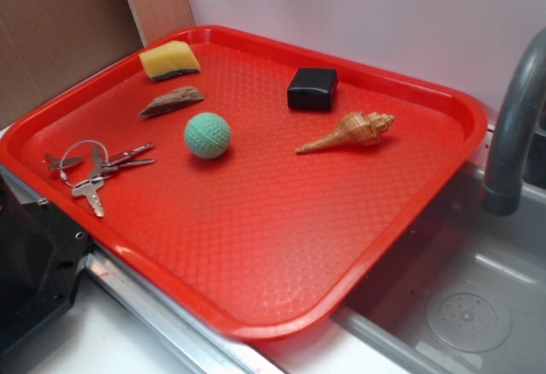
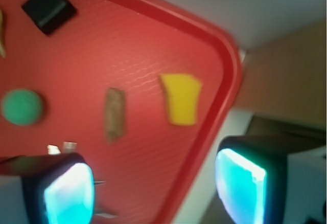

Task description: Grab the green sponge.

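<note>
My gripper is to move toward the sponge and then grab its yellow foam body (image 1: pixel 169 58), to pick the sponge up off the red tray (image 1: pixel 281 220).
The sponge (image 1: pixel 169 60) is a small yellow foam block with a thin dark layer along its lower edge. It lies in the far left corner of the red tray (image 1: pixel 281 220). In the wrist view the sponge (image 2: pixel 180 99) lies flat close to the tray's rim (image 2: pixel 225 91), ahead of my gripper (image 2: pixel 154 188). The gripper is open, with its two cyan pads (image 2: pixel 69 193) wide apart and nothing between them. It hangs over the tray's edge, well short of the sponge. The exterior view shows no gripper near the sponge.
On the tray lie a green dimpled ball (image 1: pixel 207 135), a black box (image 1: pixel 312 89), a seashell (image 1: pixel 350 131), a brown wood piece (image 1: pixel 171 101) next to the sponge, and keys (image 1: pixel 94 169). A grey faucet (image 1: pixel 516 126) and sink (image 1: pixel 461 306) are on the right.
</note>
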Robot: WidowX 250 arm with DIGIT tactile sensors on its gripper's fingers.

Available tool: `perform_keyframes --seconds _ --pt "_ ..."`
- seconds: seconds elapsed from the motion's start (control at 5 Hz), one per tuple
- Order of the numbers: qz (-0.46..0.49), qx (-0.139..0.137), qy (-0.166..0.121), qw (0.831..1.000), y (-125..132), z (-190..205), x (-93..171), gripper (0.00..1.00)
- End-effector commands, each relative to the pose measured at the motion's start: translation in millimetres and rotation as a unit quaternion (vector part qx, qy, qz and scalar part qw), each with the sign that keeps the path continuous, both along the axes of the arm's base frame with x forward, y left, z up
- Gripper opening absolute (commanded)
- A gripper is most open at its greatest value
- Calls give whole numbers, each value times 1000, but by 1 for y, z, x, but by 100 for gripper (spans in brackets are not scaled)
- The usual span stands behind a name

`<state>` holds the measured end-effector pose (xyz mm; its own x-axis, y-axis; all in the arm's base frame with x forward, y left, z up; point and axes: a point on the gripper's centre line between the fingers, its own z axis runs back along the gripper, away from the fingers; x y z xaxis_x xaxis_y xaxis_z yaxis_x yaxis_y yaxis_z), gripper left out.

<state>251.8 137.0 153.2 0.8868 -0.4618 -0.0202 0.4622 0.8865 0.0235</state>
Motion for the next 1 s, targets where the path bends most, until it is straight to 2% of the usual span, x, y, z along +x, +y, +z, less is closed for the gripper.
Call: perform_keyframes --seconds 0.0,0.2,0.4,0.6,0.8 --pt "-54 3 -20 998 12 -29 23 100" --pt "-32 -1 -26 999 18 -34 37 100" --pt "-16 -13 -32 999 10 -44 56 100" --pt "-28 7 -20 999 -2 -60 67 100" --pt "-26 15 20 999 2 -92 63 100"
